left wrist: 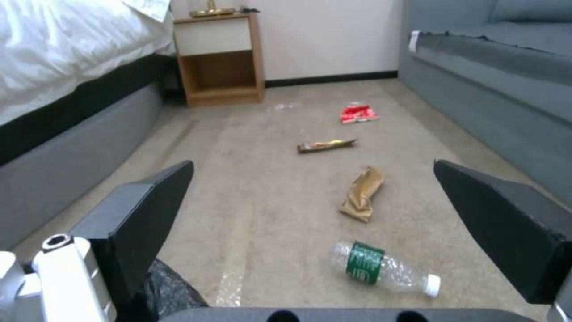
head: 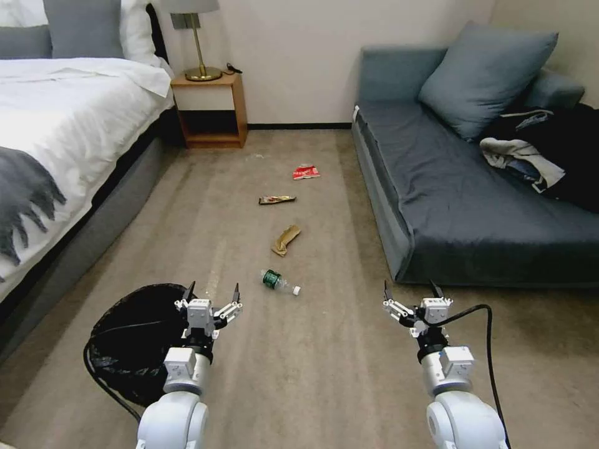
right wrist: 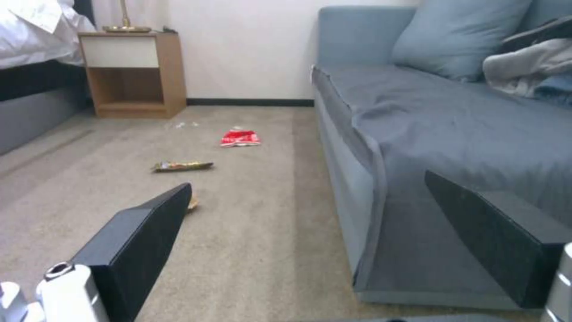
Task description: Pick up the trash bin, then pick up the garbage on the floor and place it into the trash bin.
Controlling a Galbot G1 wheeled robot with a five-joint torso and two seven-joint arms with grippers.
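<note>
The trash bin's round opening is far wider than my fingers can spread. My left gripper should next grab the trash bin by its bagged rim (head: 141, 401).
The trash bin (head: 134, 340), lined with a black bag, stands on the carpet at the near left; a bit of its bag (left wrist: 170, 293) shows in the left wrist view. My left gripper (head: 212, 293) hangs open over the bin's right rim. My right gripper (head: 410, 290) is open above bare carpet in front of the sofa. The garbage lies in a line down the middle: a clear bottle (head: 278, 281) (left wrist: 381, 269), crumpled brown paper (head: 286, 239) (left wrist: 362, 193), a gold-brown wrapper (head: 277, 199) (left wrist: 326, 145) (right wrist: 182, 166), and a red-and-white packet (head: 306, 172) (left wrist: 358, 113) (right wrist: 240, 137).
A bed (head: 56, 143) runs along the left, a grey sofa (head: 474, 206) along the right with a clothes heap (head: 543, 156) on it. A wooden nightstand (head: 209, 109) with a lamp stands at the far wall. Open carpet lies between bed and sofa.
</note>
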